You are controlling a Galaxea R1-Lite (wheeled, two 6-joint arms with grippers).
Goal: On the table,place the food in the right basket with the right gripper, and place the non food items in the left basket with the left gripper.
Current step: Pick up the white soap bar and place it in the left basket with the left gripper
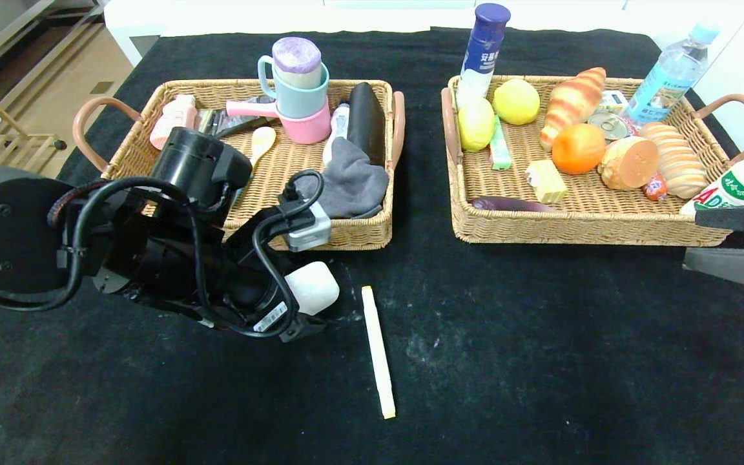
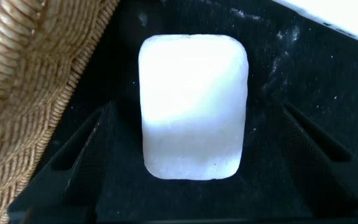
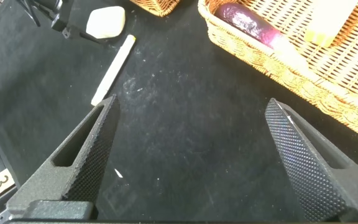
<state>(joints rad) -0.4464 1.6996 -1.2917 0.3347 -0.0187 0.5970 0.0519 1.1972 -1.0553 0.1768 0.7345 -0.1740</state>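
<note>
In the left wrist view my fingers reach down around the white block's sides, so my left gripper closes next. Closing now would catch the block.
A white rounded block [image 1: 312, 286] lies on the black table just in front of the left basket [image 1: 346, 236]. My left gripper [image 1: 304, 313] is low over it and open. In the left wrist view [image 2: 196, 109] the block [image 2: 193, 106] lies between the two fingers with a gap on each side. A long cream stick [image 1: 377, 352] lies on the table to the right of the block. My right gripper [image 1: 733, 239] is at the right edge by the right basket [image 1: 540, 232]. It is open and empty [image 3: 191, 106] above bare cloth.
The left basket holds stacked cups, a spoon, a grey cloth, a black case and small bottles. The right basket holds lemons, an orange, breads, a yellow block, a purple eggplant [image 3: 247, 22] and bottles. The left basket's wicker wall [image 2: 23, 93] is close beside my left gripper.
</note>
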